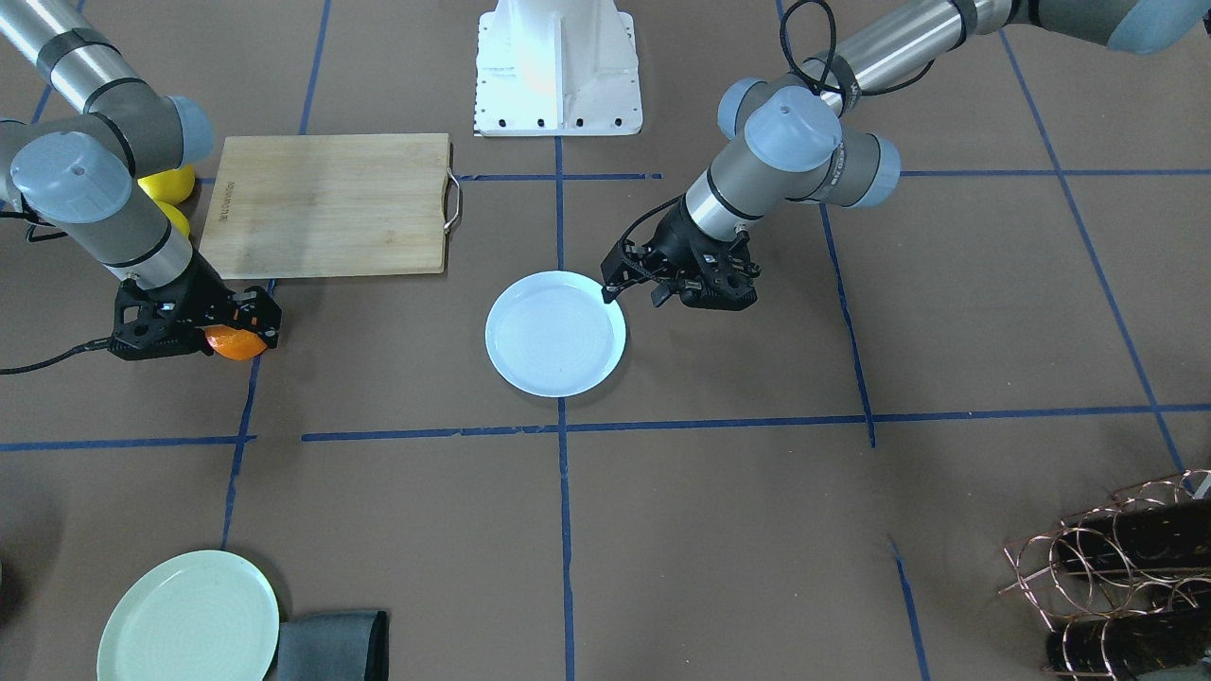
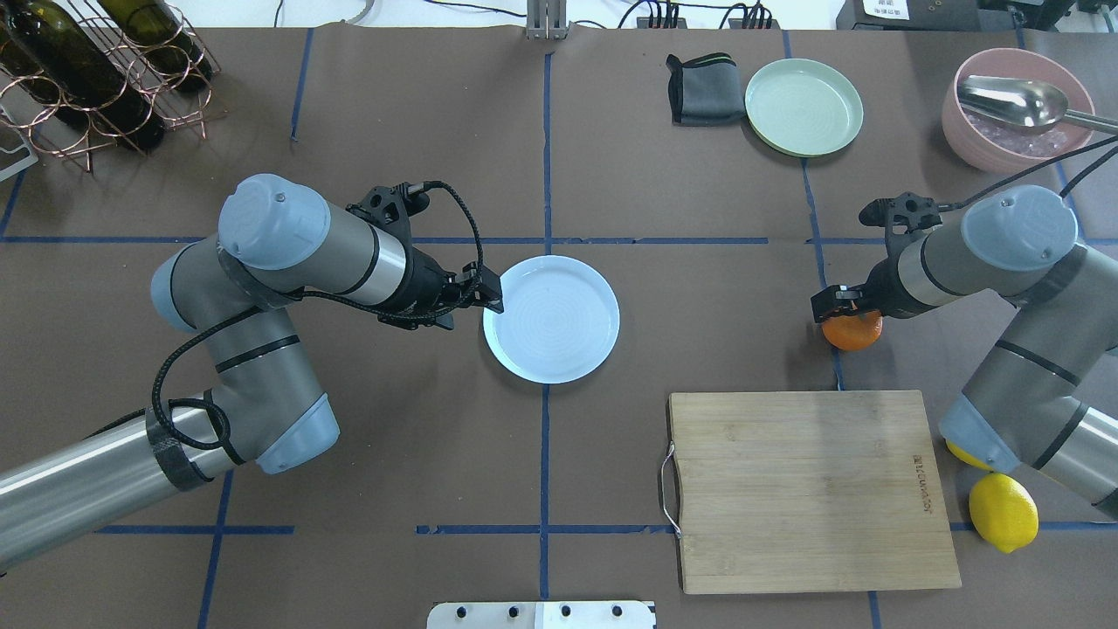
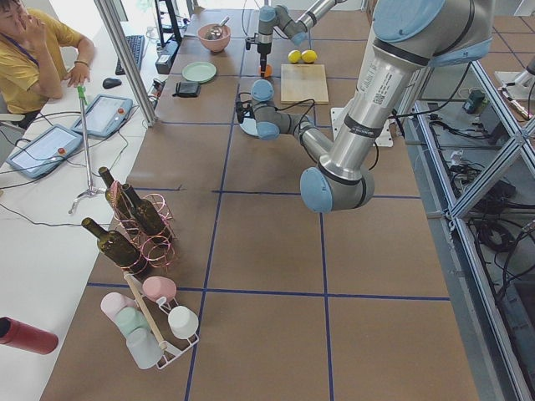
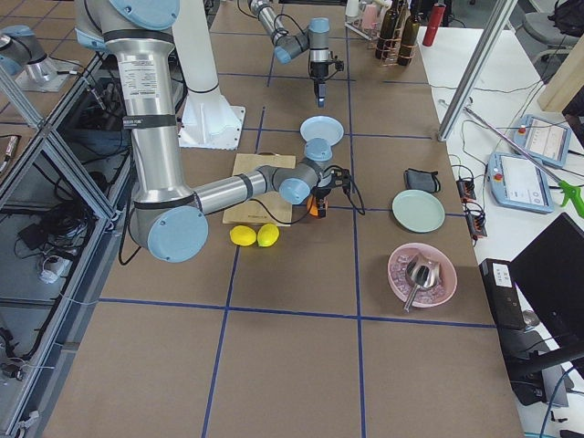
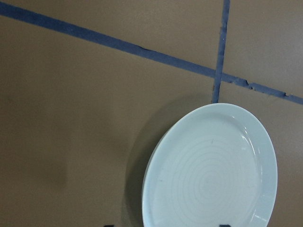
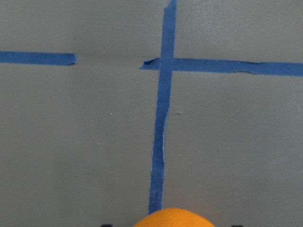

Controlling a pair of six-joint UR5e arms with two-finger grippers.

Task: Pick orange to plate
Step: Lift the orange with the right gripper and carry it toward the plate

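Note:
I will put the orange on the pale bluish plate (image 1: 555,334) next, since my right gripper already holds the orange (image 1: 235,342) by its round sides.
The orange (image 2: 853,332) is held above the brown table at the right, over a blue tape line. My right gripper (image 2: 843,307) holds it, closed on it, with a finger on each side. The right wrist view shows only the top of the orange (image 6: 173,218) at the bottom edge, between both fingertips. The pale bluish plate (image 2: 551,319) lies empty at the table's centre. My left gripper (image 2: 472,310) is open and empty, hovering at the plate's left rim. In the front view the orange (image 1: 235,342) sits far left of the plate (image 1: 556,333).
A wooden cutting board (image 2: 808,489) lies beside the orange, nearer the robot. Two lemons (image 2: 1003,511) sit beside its right edge. At the far side are a green plate (image 2: 803,107), dark cloth (image 2: 703,87), pink bowl with spoon (image 2: 1017,109) and bottle rack (image 2: 96,79).

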